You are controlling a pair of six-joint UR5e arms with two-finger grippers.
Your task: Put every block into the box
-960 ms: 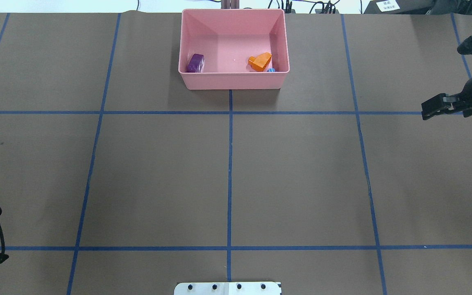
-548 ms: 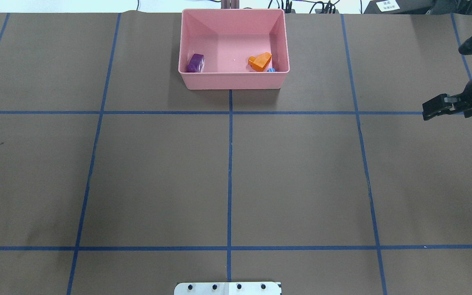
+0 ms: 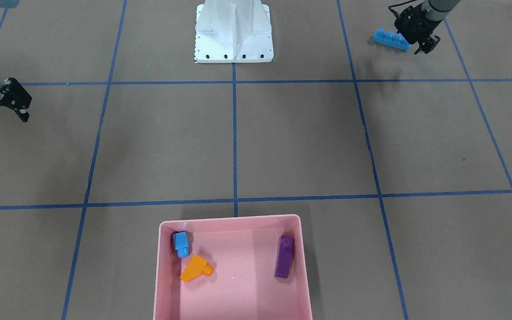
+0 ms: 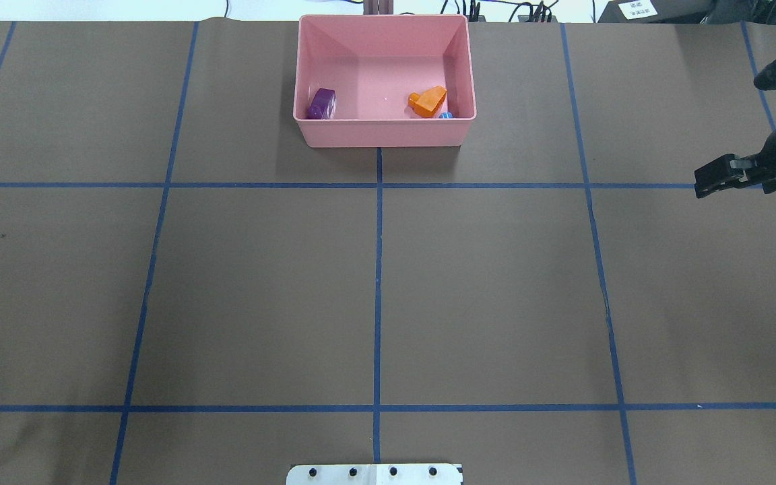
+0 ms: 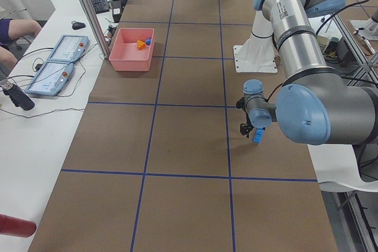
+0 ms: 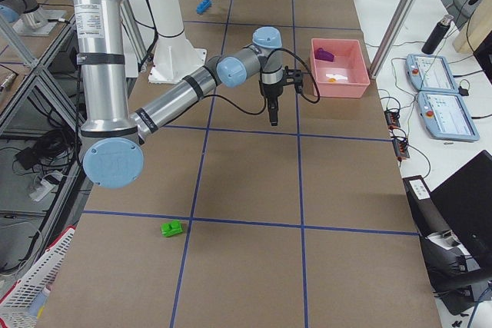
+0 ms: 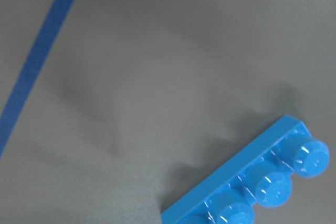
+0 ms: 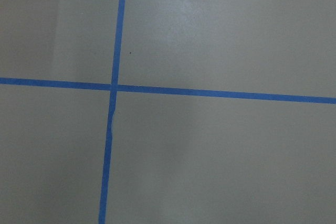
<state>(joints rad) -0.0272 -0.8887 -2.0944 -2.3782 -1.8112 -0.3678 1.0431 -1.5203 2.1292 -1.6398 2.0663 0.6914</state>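
Note:
My left gripper takes hold of the long blue brick by one end stud section (image 3: 403,44) next, to put it into the pink box (image 3: 233,274).
The pink box (image 4: 381,133) stands at the far middle of the table and holds the purple brick (image 4: 321,104), the orange sloped brick (image 4: 428,101) and the small blue brick (image 3: 181,243). The long blue brick (image 3: 391,40) lies on the table near the robot's base side. It also fills the lower right of the left wrist view (image 7: 252,187). My left gripper (image 3: 426,44) hovers open right beside it. The green brick (image 6: 172,228) lies alone at the right end of the table. My right gripper (image 4: 701,182) hangs open and empty above the table.
The white robot base (image 3: 234,35) stands at the near middle edge. Blue tape lines divide the brown table (image 4: 496,283) into squares. Tablets (image 5: 59,63) and cables lie on the side bench beyond the box.
My left arm has slid back out of the overhead view at the lower left corner. My right gripper has stayed nearly still.

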